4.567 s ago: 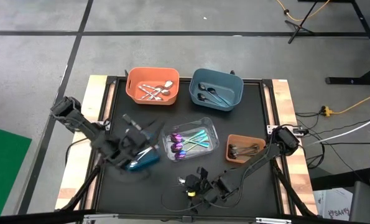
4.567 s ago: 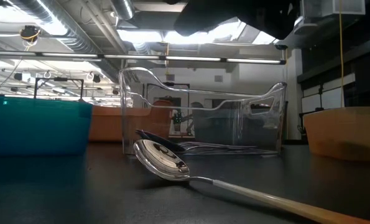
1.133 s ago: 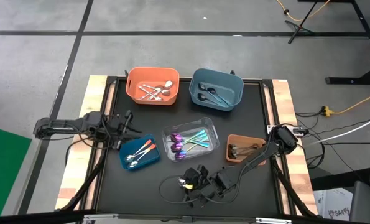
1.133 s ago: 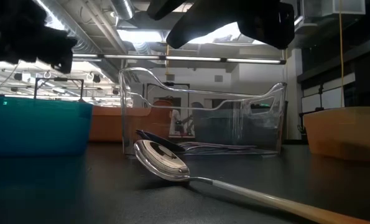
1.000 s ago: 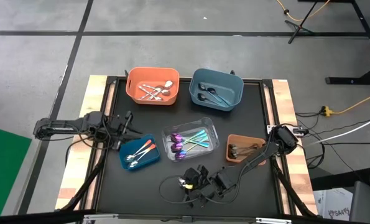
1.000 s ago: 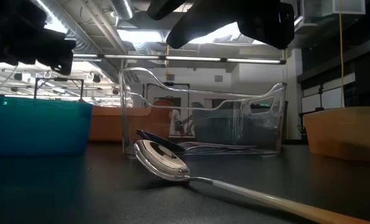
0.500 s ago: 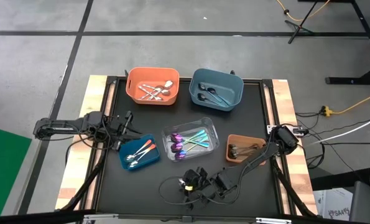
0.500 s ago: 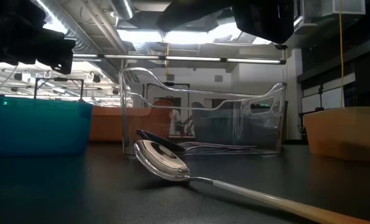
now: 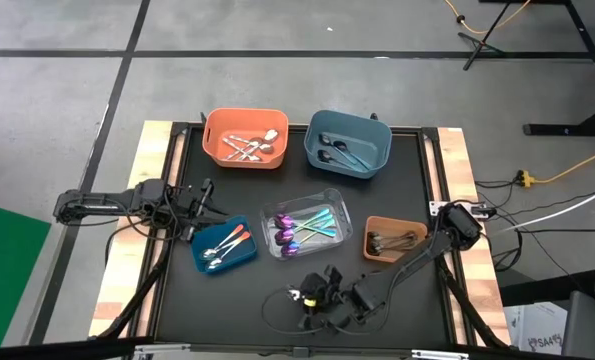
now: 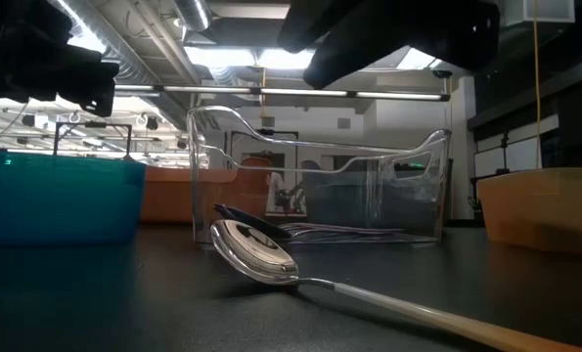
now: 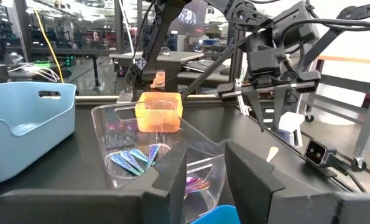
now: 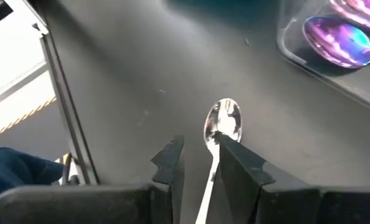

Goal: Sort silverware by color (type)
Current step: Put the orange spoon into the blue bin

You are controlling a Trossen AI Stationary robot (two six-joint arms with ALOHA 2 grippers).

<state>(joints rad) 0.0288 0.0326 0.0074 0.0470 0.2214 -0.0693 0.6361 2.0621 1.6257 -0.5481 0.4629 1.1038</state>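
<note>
My right gripper grabs the silver-bowled spoon by its neck [image 12: 214,151] beside the bowl next, to sort the spoon into the small blue bin.
One spoon [image 10: 256,256] with a silver bowl and a pale orange handle lies flat on the black table near its front edge. My right gripper [image 12: 199,146] hangs above it, slanting down, open. The spoon's bowl [image 12: 224,121] shows just past the fingertips and its handle runs back between them, untouched. My left gripper [image 9: 202,205] waits open and level at the table's left edge, beside the teal bin [image 9: 224,246] that holds orange-handled pieces. More silverware lies in the other bins.
The clear bin [image 9: 307,225] with iridescent spoons stands mid-table. A brown bin [image 9: 392,240] is at the right. An orange bin [image 9: 245,137] with silver pieces and a blue-grey bin [image 9: 347,142] with dark ones are at the back. Bare black table lies at the front left.
My right gripper has shifted a little toward the table's right edge above the spoon. The spoon has not moved.
</note>
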